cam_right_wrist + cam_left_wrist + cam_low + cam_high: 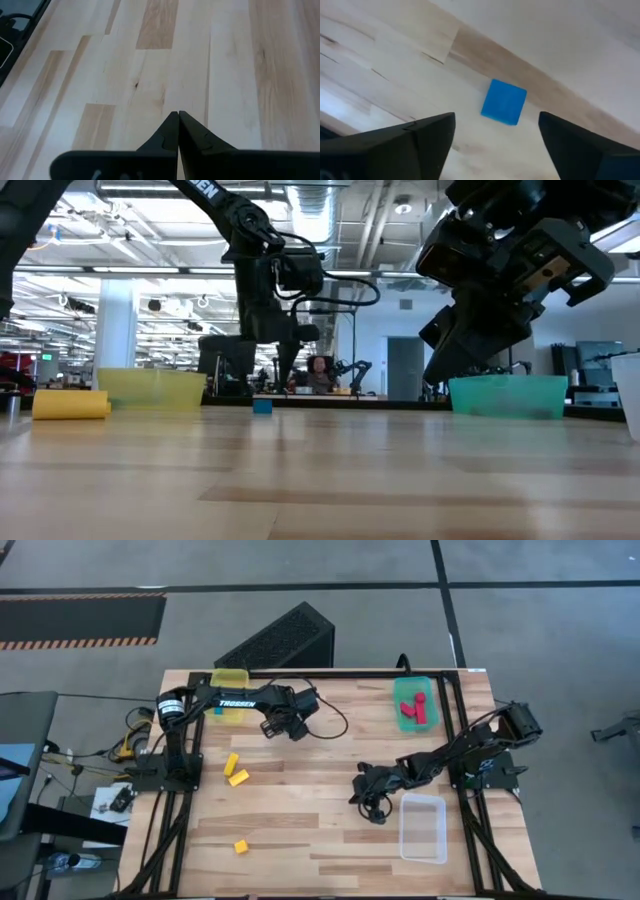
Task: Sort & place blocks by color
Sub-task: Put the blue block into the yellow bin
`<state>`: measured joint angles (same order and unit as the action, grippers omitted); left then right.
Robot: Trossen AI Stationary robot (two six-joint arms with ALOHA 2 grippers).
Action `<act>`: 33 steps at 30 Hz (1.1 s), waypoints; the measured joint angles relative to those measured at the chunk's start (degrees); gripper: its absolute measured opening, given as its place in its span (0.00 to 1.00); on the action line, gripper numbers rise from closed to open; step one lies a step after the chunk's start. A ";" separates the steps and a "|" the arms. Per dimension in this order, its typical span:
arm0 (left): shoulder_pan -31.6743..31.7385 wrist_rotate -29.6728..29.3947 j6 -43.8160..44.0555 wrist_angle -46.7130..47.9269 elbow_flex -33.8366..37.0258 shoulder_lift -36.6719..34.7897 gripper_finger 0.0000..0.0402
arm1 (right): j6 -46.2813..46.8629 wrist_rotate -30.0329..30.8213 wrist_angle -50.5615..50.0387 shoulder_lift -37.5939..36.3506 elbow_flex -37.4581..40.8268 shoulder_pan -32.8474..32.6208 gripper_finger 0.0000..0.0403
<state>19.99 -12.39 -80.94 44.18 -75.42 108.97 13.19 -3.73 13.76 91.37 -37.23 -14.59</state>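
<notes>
The blue block is to be sorted into the yellow bin (231, 683), so the left gripper will grab the block by its opposite sides next.
A blue block (504, 101) lies flat on the wooden table, also seen in the low view (262, 406). My left gripper (497, 116) hangs open just above it near the table's far middle (283, 726), one finger on either side and clear of it. Its own body hides the block in the high view. Three yellow blocks (238, 777) (232, 761) (241, 846) lie on the table's left half. Red blocks (412, 712) lie in the teal bin (428, 687). My right gripper (178, 115) is shut over bare wood right of the middle (358, 794).
A yellow bin (230, 677) stands at the far left under the left arm. A clear bin (423, 828) stands near the right front. A black slatted box (285, 638) lies beyond the far edge. Bare wood lies across the table's middle and near side.
</notes>
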 joint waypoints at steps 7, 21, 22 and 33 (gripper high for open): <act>0.00 -2.02 -11.28 -2.80 1.67 -0.14 0.73 | -0.11 0.00 -0.01 0.00 0.00 -0.02 0.05; -0.46 -6.49 -14.26 -14.59 10.14 -0.24 0.73 | 0.35 0.11 0.04 0.00 0.00 0.11 0.05; -0.54 -6.70 -15.44 -14.74 10.30 -0.24 0.72 | 0.37 0.11 0.07 0.00 0.00 0.11 0.05; -0.55 -5.99 -16.76 -14.35 10.91 -0.33 0.49 | 0.48 0.13 0.58 0.00 0.00 0.11 0.05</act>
<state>19.44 -18.38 -97.70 29.83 -64.51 108.64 13.67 -3.60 14.34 91.37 -37.23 -14.48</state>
